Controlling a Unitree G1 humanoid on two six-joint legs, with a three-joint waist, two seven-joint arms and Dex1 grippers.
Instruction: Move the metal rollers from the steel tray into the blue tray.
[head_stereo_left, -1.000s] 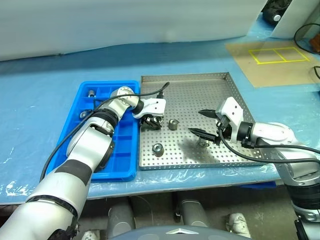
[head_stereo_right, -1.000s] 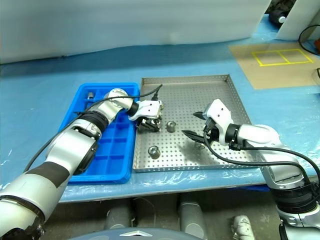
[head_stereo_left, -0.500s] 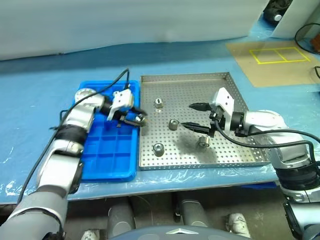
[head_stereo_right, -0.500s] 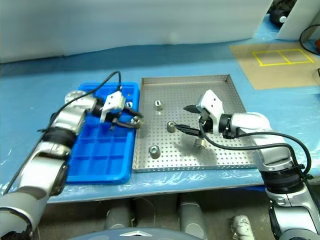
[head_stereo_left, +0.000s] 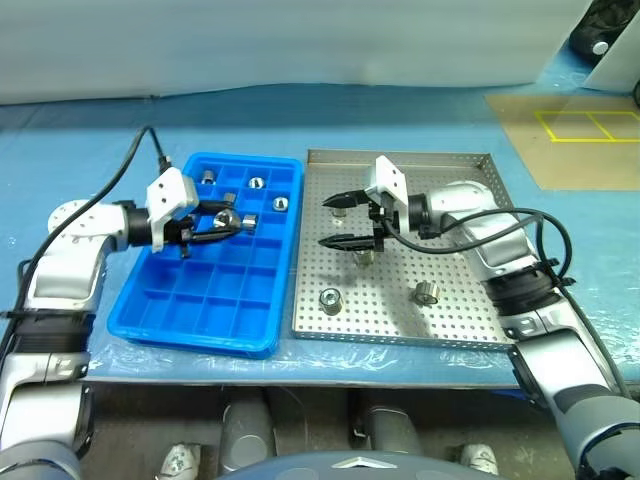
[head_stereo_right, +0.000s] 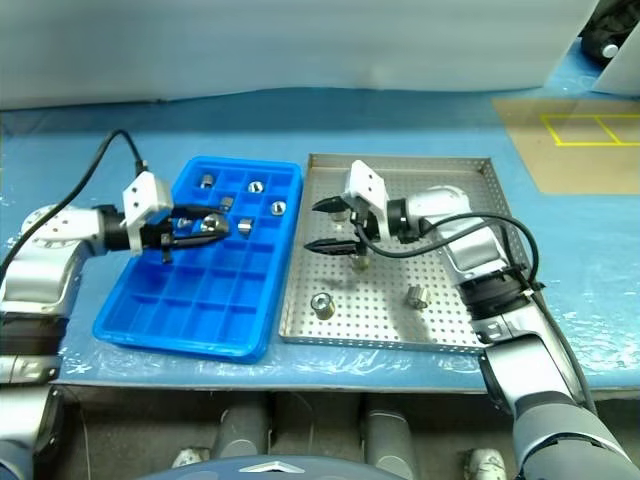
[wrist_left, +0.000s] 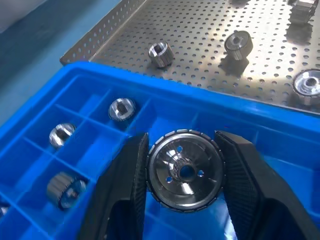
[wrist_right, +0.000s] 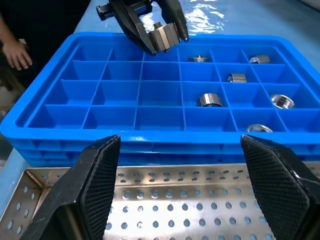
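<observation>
My left gripper should move the holed roller about 8 cm across, away from the steel tray, and lower it about 3 cm before releasing, as it hangs above the blue tray's cells.
The blue tray lies left of the steel tray. My left gripper hovers over the blue tray's far middle cells, shut on one of the metal rollers, whose holed face shows in the left wrist view. Several rollers rest in the far cells. My right gripper hangs open over the steel tray's left part, pointing at the blue tray, with nothing between its fingers. Four rollers lie on the perforated floor: one near the front left, one mid-front, two just below the right gripper.
Both trays sit on a table covered in blue film. A tan board with yellow tape squares lies at the far right. A person's hand shows beyond the blue tray in the right wrist view.
My left gripper has carried its roller from the steel tray's left side over the blue tray. My right gripper has swung left across the steel tray, still open. The camera has also shifted.
</observation>
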